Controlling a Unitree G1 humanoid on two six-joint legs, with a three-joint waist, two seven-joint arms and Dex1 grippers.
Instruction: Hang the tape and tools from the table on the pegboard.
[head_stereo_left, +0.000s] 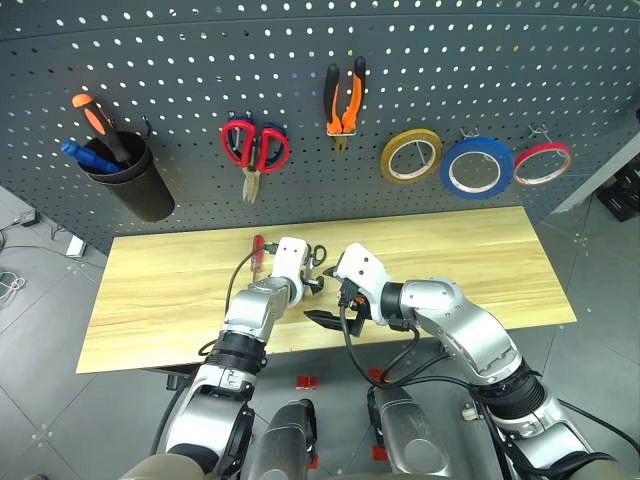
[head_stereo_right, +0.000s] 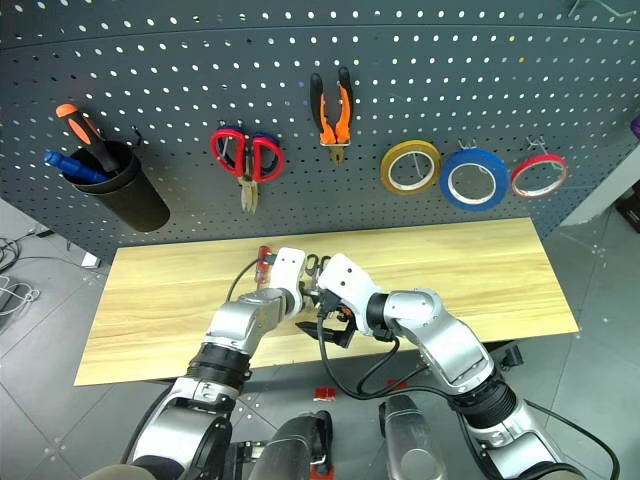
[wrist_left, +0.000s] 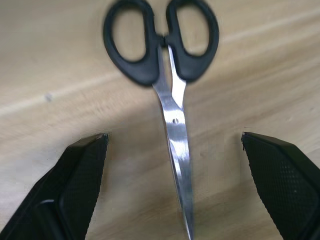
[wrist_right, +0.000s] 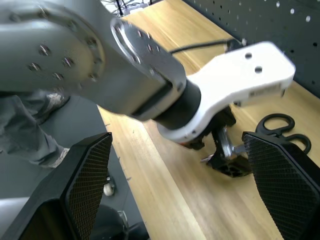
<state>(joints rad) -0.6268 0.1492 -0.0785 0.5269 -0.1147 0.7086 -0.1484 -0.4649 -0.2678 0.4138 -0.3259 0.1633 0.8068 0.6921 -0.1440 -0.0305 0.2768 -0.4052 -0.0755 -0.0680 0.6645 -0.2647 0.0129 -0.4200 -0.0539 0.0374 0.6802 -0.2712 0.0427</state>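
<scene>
I should close my left gripper now. Closing now would hold the scissors. My fingers are down at the table beside the silver blades of the scissors.
On the pegboard (head_stereo_left: 400, 60) hang the blue tape (head_stereo_left: 506, 160) and the orange-and-black pliers (head_stereo_left: 343, 125). The small black-handled scissors (wrist_left: 160, 45) lie flat on the wooden table (head_stereo_left: 450, 260). My left gripper (wrist_left: 175, 145) is open just above them, its fingers (wrist_left: 80, 175) on either side of the silver blades without touching. A slim red-handled screwdriver (head_stereo_left: 257, 248) lies on the table just left of the left hand. The right gripper (head_stereo_left: 335, 308) is open and empty, close beside the left hand near the table's front edge and pointing toward it.
A black cup (head_stereo_left: 135, 180) with an orange-and-black screwdriver hangs at the pegboard's left. Red-handled scissors (head_stereo_left: 255, 148), a yellow roll (head_stereo_left: 410, 155) and a thin red roll (head_stereo_left: 543, 163) hang there too. The table's left and right parts are bare wood.
</scene>
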